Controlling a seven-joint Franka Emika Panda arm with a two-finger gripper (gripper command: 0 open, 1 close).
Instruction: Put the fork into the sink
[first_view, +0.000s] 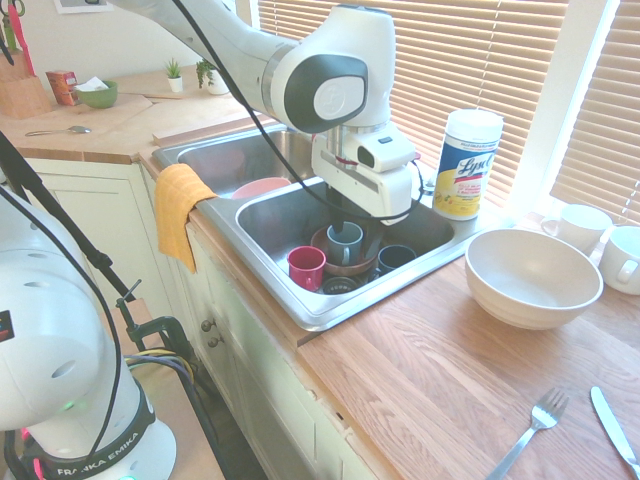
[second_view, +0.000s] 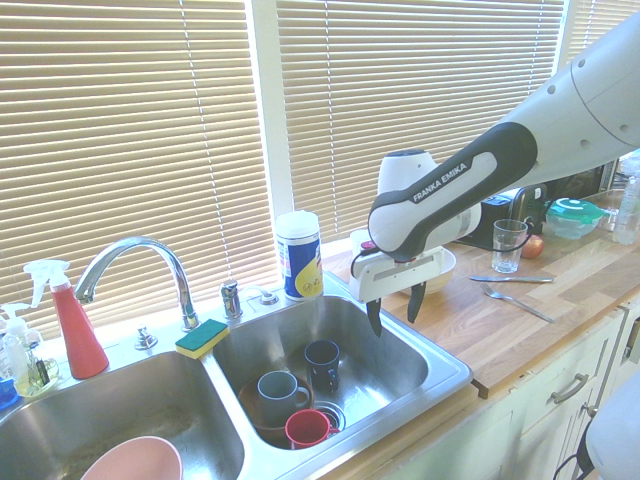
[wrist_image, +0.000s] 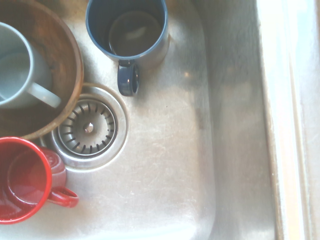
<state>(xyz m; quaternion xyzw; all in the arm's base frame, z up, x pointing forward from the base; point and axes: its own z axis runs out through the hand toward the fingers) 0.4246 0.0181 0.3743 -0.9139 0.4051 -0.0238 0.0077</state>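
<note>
My gripper should next grab the fork by its slim handle (second_view: 525, 306) to put it into the sink. The fork's pointed teeth lie on the counter.
The fork (first_view: 530, 430) (second_view: 515, 303) lies flat on the wooden counter to the right of the sink, with nothing touching it. The sink (first_view: 330, 305) (second_view: 400, 350) (wrist_image: 165, 175) holds a red cup (first_view: 305, 265) (second_view: 305, 428) (wrist_image: 22, 180), a dark blue cup (first_view: 395, 258) (second_view: 322, 360) (wrist_image: 127, 30) and a grey cup (first_view: 345, 240) (second_view: 278, 390) (wrist_image: 15, 65) inside a brown bowl (wrist_image: 65, 55). My gripper (second_view: 395, 310) (first_view: 352, 222) hangs over this basin, pointing down, open and empty, far from the fork.
A silver knife (first_view: 615, 430) (second_view: 510, 279) lies beside the fork. On the counter stand a white bowl (first_view: 530, 275), white mugs (first_view: 585, 228), a wipes canister (first_view: 468, 163) (second_view: 298, 255) and a glass (second_view: 510, 245). The other basin holds a pink plate (second_view: 135, 460). The faucet (second_view: 130, 260) stands behind the basins.
</note>
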